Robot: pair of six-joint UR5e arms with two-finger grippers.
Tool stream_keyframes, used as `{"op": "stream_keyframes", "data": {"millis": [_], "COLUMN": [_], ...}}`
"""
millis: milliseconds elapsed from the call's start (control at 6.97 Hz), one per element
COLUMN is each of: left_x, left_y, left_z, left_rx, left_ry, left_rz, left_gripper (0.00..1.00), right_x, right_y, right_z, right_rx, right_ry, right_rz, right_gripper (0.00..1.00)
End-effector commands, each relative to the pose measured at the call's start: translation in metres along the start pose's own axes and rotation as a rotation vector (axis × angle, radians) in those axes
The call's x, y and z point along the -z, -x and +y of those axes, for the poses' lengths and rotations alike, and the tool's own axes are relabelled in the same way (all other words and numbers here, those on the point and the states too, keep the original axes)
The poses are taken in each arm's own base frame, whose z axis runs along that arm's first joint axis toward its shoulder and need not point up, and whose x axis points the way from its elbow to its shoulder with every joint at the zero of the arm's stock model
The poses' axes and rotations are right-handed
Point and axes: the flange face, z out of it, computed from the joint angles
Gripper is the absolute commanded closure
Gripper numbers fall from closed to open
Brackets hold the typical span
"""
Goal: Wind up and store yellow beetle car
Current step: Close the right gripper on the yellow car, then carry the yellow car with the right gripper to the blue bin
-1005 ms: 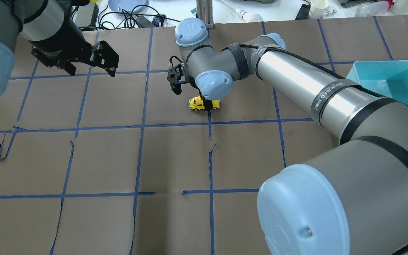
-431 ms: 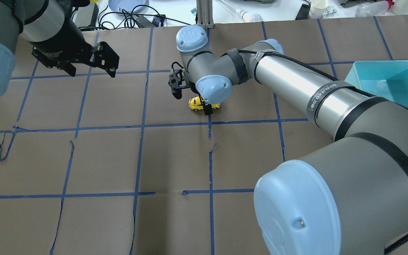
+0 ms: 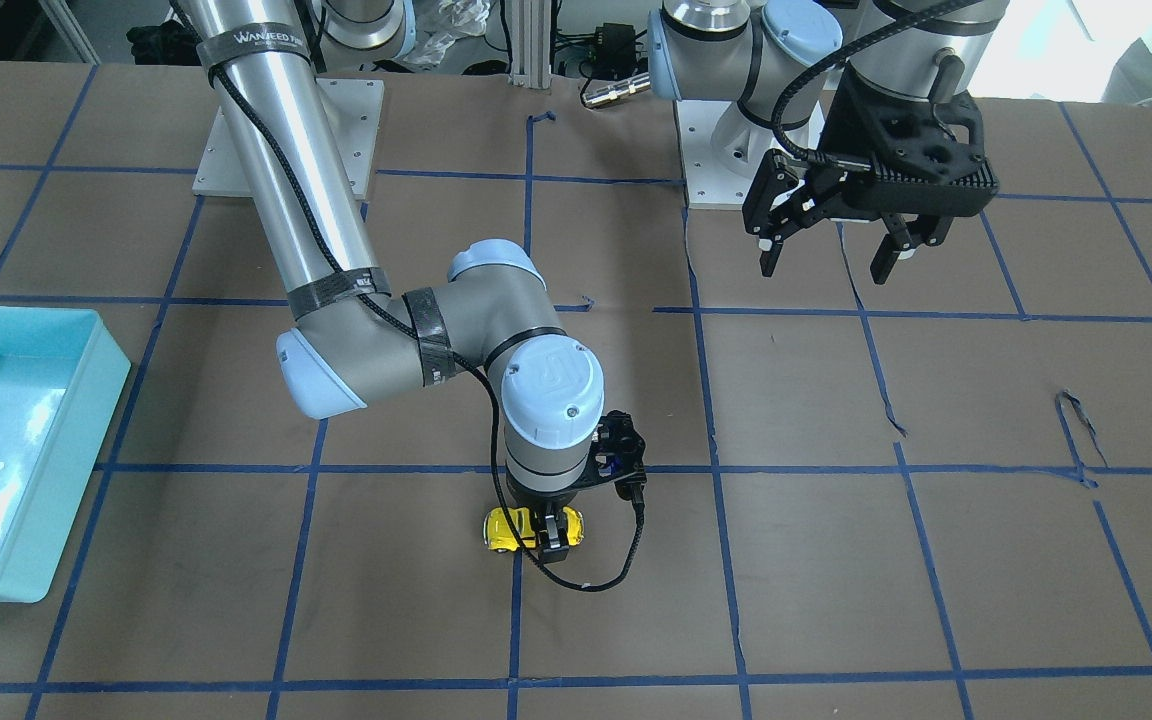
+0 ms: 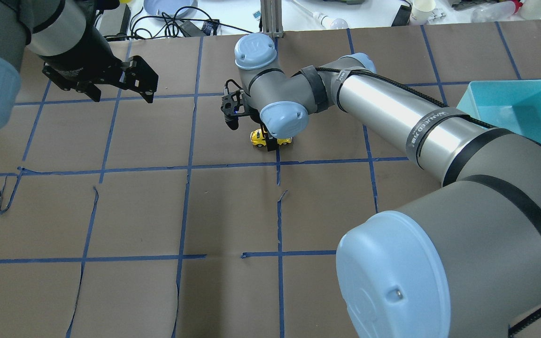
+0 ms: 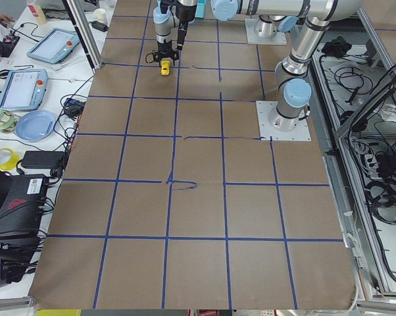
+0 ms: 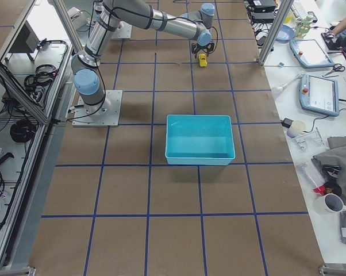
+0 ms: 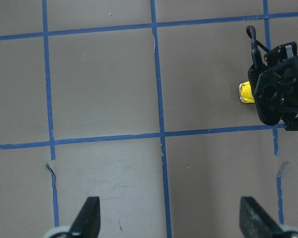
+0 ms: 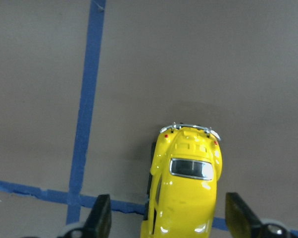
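I will next grab the yellow beetle car [image 3: 500, 530] [image 8: 186, 188] by its sides with my right gripper. Then I can carry it to the blue bin and store it.
The yellow beetle car [image 4: 258, 137] stands on its wheels on the brown paper, next to a blue tape line; it also shows in the front view [image 3: 506, 528]. My right gripper [image 4: 271, 142] is low over it, pointing down. In the right wrist view the car [image 8: 186, 188] lies between the two fingertips [image 8: 102, 220], with a gap on the left side and almost none on the right. The right gripper [image 8: 170, 220] is open around the car. My left gripper [image 4: 125, 94] hangs open and empty above the far left of the table, away from the car [image 7: 245, 92].
A teal bin [image 4: 472, 96] stands at the table's right side, also seen in the front view [image 3: 108, 380] and the right view [image 6: 199, 158]. Blue tape lines cross the paper. Cables, a plate and bottles lie beyond the far edge.
My right wrist has come down over the car, so its fingers now straddle it. The car and the left arm have not moved.
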Motion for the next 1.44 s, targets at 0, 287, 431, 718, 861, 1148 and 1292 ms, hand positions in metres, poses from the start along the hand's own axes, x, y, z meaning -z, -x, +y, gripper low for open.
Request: {"op": "stream_keyframes", "data": {"millis": [0, 287, 431, 718, 861, 1148, 1292], "left_x": [0.0, 0.0, 0.0, 0.001, 0.0, 0.001, 0.0], "left_y": [0.0, 0.0, 0.0, 0.0, 0.0, 0.0, 0.0], "left_z": [0.0, 0.0, 0.0, 0.0, 0.0, 0.0, -0.001], "left_rx": [0.0, 0.0, 0.0, 0.0, 0.0, -0.002, -0.002], "left_ry": [0.0, 0.0, 0.0, -0.001, 0.0, -0.001, 0.0], "left_rz": [0.0, 0.0, 0.0, 0.0, 0.0, 0.0, 0.0], "left_gripper": [0.0, 0.0, 0.0, 0.0, 0.0, 0.0, 0.0], "right_x": [0.0, 0.0, 0.002, 0.048, 0.077, 0.142, 0.166], "right_y": [0.0, 0.0, 0.0, 0.0, -0.002, 0.002, 0.014], "right_z": [0.0, 0.001, 0.001, 0.013, 0.034, 0.14, 0.211], "right_rx": [0.01, 0.013, 0.013, -0.004, -0.032, -0.179, -0.271], "right_ry": [0.001, 0.005, 0.011, 0.031, 0.051, 0.064, 0.072], "right_rz": [0.002, 0.004, 0.008, 0.075, 0.108, 0.126, 0.11], "right_gripper": [0.5, 0.72, 0.75, 0.75, 0.75, 0.75, 0.75]}}
